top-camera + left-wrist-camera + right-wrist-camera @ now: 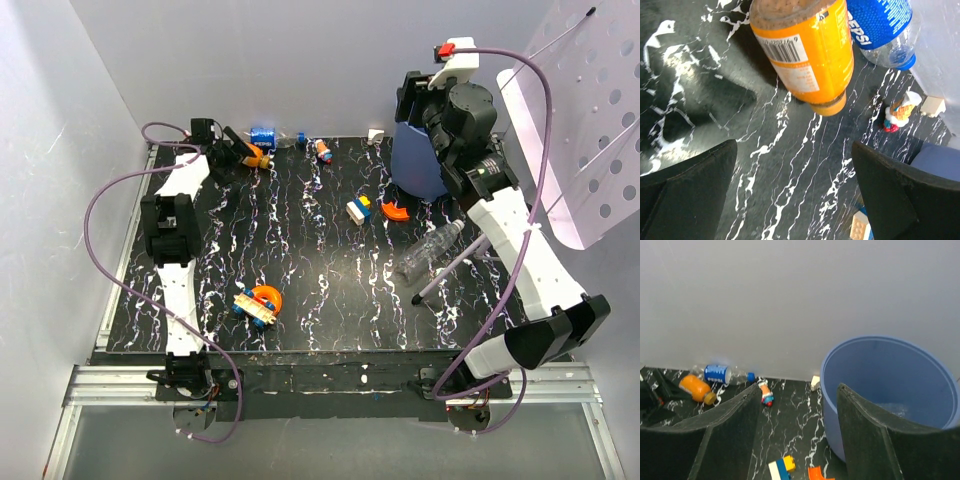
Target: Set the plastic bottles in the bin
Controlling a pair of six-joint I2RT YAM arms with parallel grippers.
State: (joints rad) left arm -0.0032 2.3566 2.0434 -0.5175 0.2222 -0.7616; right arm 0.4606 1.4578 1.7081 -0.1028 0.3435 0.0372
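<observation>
The orange bottle (257,157) (805,50) should be gripped around its base end by my left gripper next. The bottle's cap end then stays free for handing over to my right gripper.
An orange bottle (257,157) lies at the far left of the mat, with a clear bottle with a blue label (266,137) behind it. My left gripper (242,152) is open and empty, just short of the orange bottle (805,50), with the blue-label bottle (880,22) beyond. A plain clear bottle (431,249) lies on its side near the right arm. The blue bin (420,160) stands at the far right. My right gripper (413,100) is open and empty above the bin's near left rim (890,375). No green bottle is in view.
A small orange-and-blue toy (322,150) lies by the back wall, with a white piece (375,135) beside the bin. A yellow-blue block (358,210) and an orange curved piece (395,211) lie at mid mat. An orange toy (258,301) sits near the front.
</observation>
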